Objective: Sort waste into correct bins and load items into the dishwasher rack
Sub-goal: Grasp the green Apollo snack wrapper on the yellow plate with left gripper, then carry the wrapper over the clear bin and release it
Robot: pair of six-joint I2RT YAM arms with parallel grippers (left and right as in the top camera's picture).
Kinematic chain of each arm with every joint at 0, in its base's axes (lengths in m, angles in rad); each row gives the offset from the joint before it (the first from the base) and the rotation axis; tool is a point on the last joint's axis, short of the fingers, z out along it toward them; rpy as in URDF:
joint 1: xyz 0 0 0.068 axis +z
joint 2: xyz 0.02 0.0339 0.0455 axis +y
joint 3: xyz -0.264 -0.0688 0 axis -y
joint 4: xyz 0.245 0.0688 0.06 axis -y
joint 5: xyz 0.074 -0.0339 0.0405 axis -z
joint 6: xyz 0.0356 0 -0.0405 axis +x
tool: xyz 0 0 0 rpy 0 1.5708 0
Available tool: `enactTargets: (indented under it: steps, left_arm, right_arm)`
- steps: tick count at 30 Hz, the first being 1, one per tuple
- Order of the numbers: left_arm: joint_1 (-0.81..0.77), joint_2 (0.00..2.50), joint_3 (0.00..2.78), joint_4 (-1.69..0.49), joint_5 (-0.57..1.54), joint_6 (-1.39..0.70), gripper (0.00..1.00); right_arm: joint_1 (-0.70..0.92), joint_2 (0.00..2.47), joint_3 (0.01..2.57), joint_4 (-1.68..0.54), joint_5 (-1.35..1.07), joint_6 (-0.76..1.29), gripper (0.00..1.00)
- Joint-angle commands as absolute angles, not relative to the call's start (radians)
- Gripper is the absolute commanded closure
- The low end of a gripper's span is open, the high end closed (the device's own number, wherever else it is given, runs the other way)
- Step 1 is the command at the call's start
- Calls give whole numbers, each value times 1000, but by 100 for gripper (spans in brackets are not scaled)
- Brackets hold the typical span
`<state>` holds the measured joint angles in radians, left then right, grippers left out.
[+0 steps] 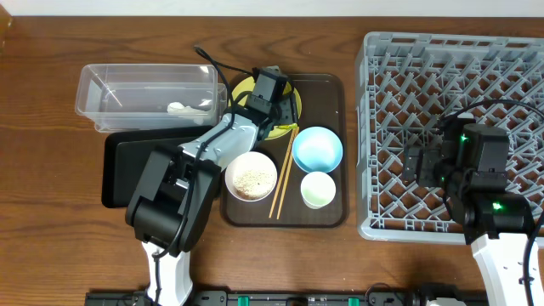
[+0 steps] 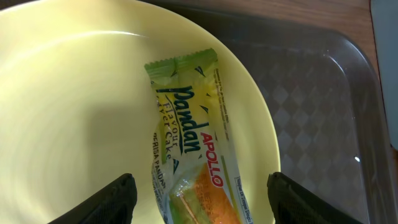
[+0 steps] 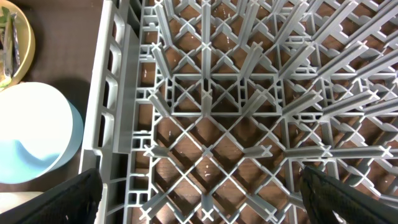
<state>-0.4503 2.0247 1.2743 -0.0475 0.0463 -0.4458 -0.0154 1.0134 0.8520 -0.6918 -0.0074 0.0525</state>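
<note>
My left gripper's fingers are still above the wrapper [image 2: 193, 155], so closing now would miss it. My left gripper lowers first, then closes on the wrapper.
My left gripper [image 2: 200, 199] is open just above the yellow plate [image 2: 74, 112], its fingers either side of the yellow-green snack wrapper [image 2: 193, 155] lying on it. Overhead, the left gripper [image 1: 270, 89] covers most of the plate [image 1: 241, 87]. My right gripper [image 3: 199, 199] is open and empty over the left part of the grey dishwasher rack [image 1: 442, 136]. The light blue bowl [image 1: 317, 148], a white bowl [image 1: 251, 176] holding rice scraps, a pale cup [image 1: 317, 189] and chopsticks [image 1: 283, 174] sit on the brown tray [image 1: 331, 93]. The white scrap [image 1: 177, 108] lies in the clear tub [image 1: 144, 93].
The black tray [image 1: 127, 166] lies left of the brown tray, below the clear tub. A black cable [image 1: 212, 61] runs along the left arm and loops over the tub's right end. The blue bowl [image 3: 31, 130] shows left of the rack wall in the right wrist view.
</note>
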Motion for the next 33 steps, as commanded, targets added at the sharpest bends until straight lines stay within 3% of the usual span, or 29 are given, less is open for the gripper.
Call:
enactTargets:
  steps: [1, 12, 15, 19, 25, 33]
  left_arm:
    - [-451, 2055, 1278, -48, 41, -455, 30]
    - [-465, 2077, 1277, -84, 41, -454, 36]
    - [-471, 2077, 1277, -84, 41, -454, 44]
    - [-471, 2077, 1277, -88, 41, -453, 71]
    - [-468, 2071, 1278, -112, 40, -447, 92]
    - [-425, 1971, 1278, -133, 33, -446, 94]
  right_arm:
    - [-6, 1013, 871, -696, -12, 66, 1]
    - [-6, 1013, 871, -701, -12, 66, 1]
    - [-6, 1013, 871, -701, -12, 66, 1]
    - [-6, 1013, 871, -701, -12, 66, 1]
    - [-6, 1013, 871, -703, -12, 66, 1]
    - [-6, 1013, 871, -708, -12, 66, 1]
